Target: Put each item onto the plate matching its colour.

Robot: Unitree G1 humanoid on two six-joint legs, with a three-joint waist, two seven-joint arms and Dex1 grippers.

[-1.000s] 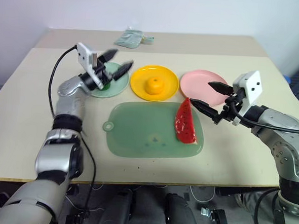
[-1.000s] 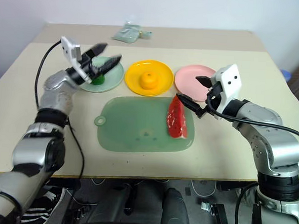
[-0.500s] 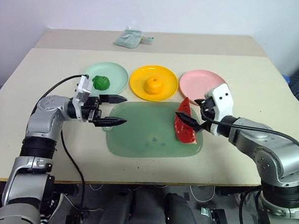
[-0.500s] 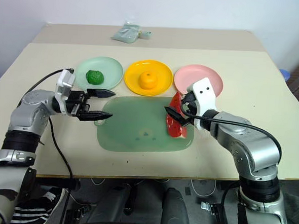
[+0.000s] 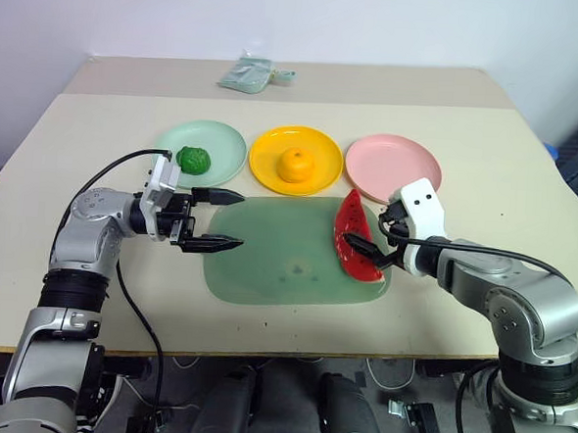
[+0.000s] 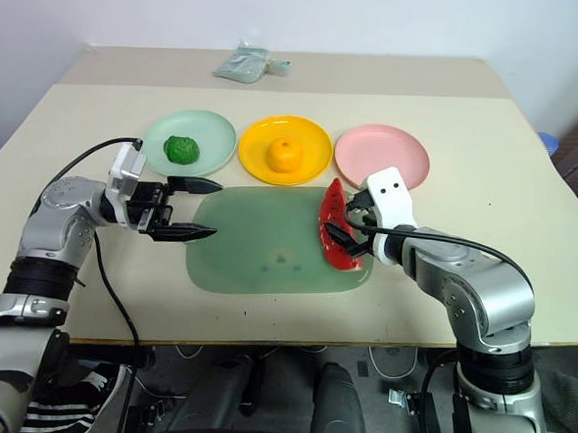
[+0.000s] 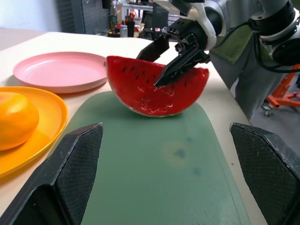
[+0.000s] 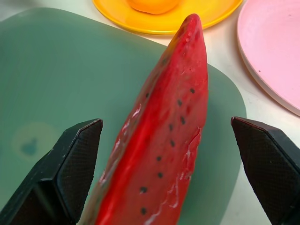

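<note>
My fingers are beside the red watermelon slice above the green tray point(image 5: 276, 265) point(image 8: 70, 84) and would hold the slice now, so my right gripper should close on it.
The red watermelon slice point(image 5: 354, 242) stands on edge at the right end of the green tray point(image 5: 276, 265). My right gripper point(image 5: 368, 236) is open, one finger on each side of the slice; in the right wrist view the slice point(image 8: 164, 122) rises between the fingers point(image 8: 70, 164). Open and empty, my left gripper point(image 5: 238, 216) hovers level over the tray's left edge, pointing right. Behind the tray, the dark-green ball point(image 5: 193, 159) lies on the mint plate point(image 5: 227, 139) and the orange point(image 5: 296, 164) on the yellow plate point(image 5: 271, 152). Nothing lies on the pink plate point(image 5: 395, 169).
A crumpled pale packet point(image 5: 247, 73) lies at the table's far edge. The three plates stand in a row just behind the tray. The table's front edge runs close below the tray.
My left gripper has drawn back from over the mint plate to the tray's left edge. The right gripper has come down and leftward, from beside the watermelon slice to astride it.
</note>
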